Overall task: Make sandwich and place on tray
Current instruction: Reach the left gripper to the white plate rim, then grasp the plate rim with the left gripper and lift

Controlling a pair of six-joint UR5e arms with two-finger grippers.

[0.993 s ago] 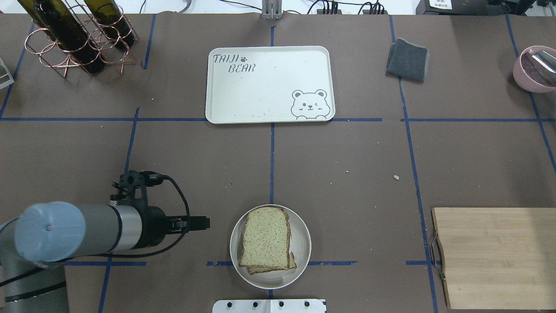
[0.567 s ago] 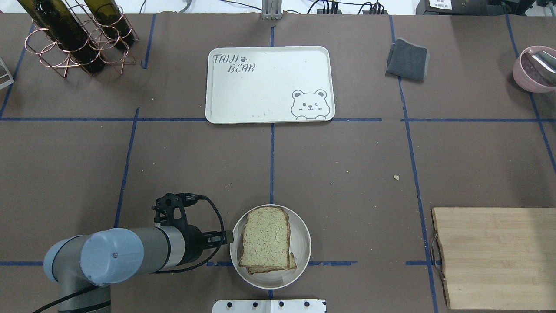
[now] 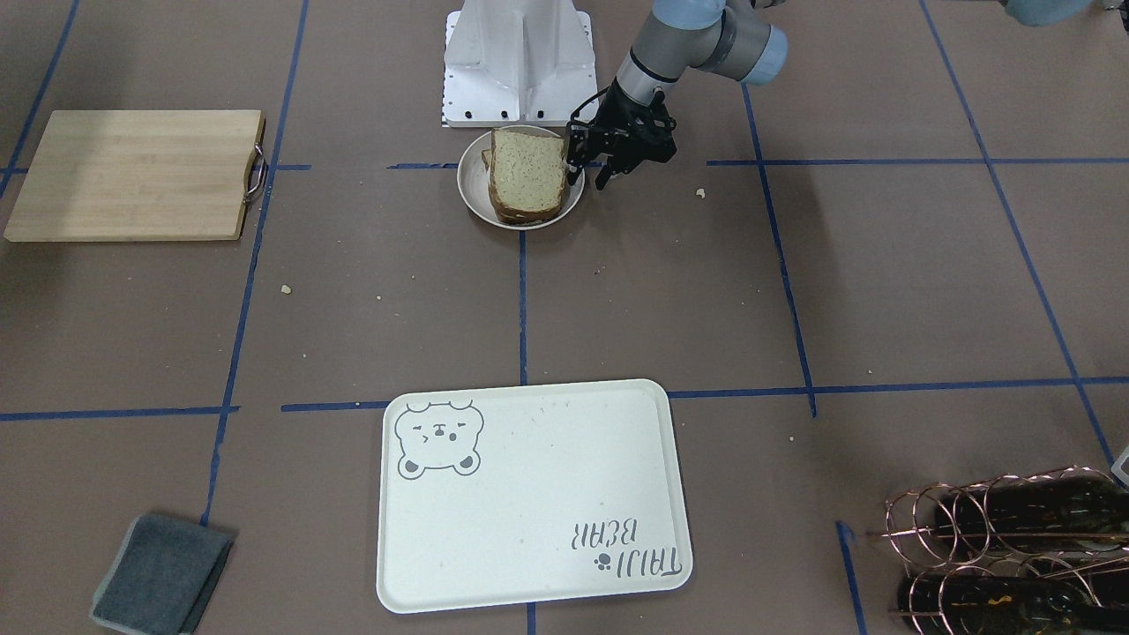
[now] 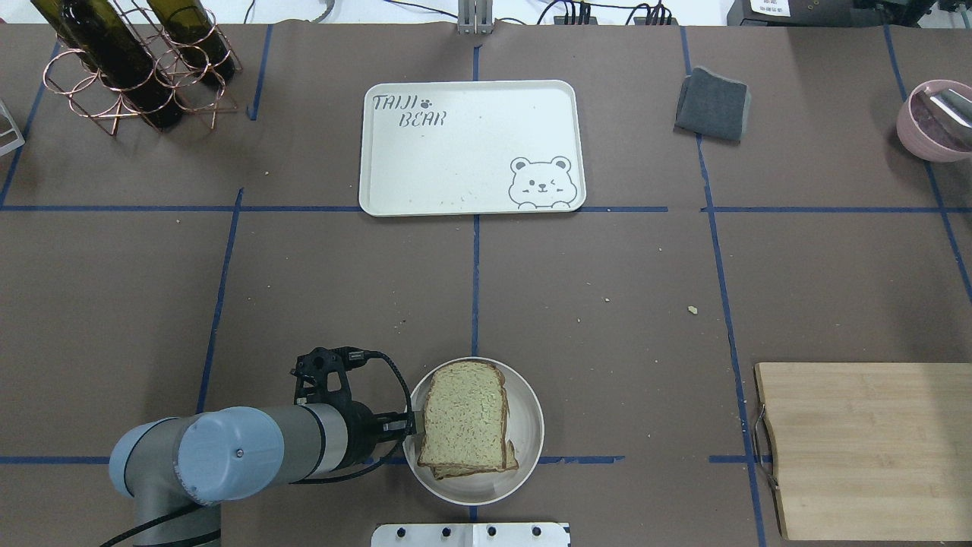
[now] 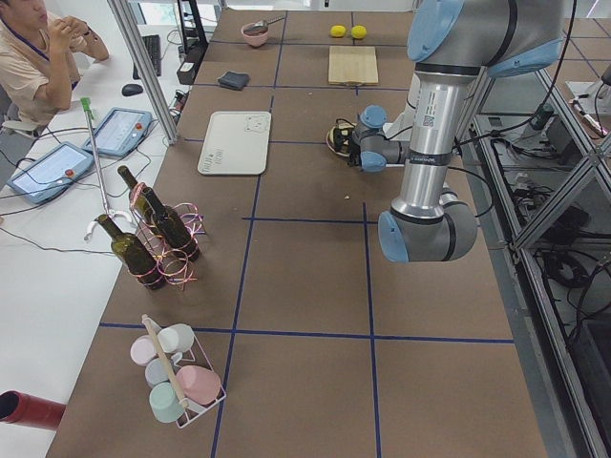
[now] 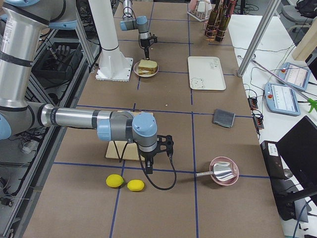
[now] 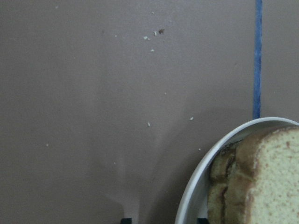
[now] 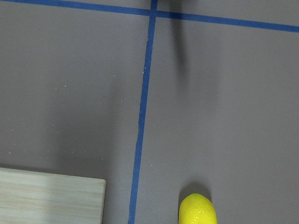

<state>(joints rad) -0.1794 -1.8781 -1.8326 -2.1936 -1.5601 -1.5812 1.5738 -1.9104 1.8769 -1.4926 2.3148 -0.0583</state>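
The left gripper pinches the bowl by its bare rim [image 3: 581, 187] next, since the stacked sandwich [image 3: 528, 175] sits loose and covers most of the bowl.
The sandwich [image 4: 465, 418] is two speckled tan bread slices stacked in a small round off-white bowl [image 4: 526, 448] at the table's near centre. The egg is hidden between the slices. My left gripper [image 4: 411, 425] is closing at the bowl's left rim. In the left wrist view [image 7: 163, 220] one fingertip is outside the rim and one inside, next to the bread crust [image 7: 229, 186]. It also shows in the front-facing view [image 3: 589, 176]. The cream tray [image 4: 471, 144] with the bear drawing lies empty at the far centre. My right gripper [image 6: 148, 167] shows only in the exterior right view, so I cannot tell its state.
A wooden cutting board [image 4: 866, 448] lies at the near right, with two lemons [image 6: 124, 183] beyond it. A grey cloth [image 4: 712, 104] and a pink bowl with a metal scoop [image 4: 932, 121] are far right. A wine bottle rack [image 4: 137, 68] stands far left.
My left arm has swung right and a little nearer, and its gripper has gone from open table to the bowl's left rim. The sandwich and bowl have not moved.
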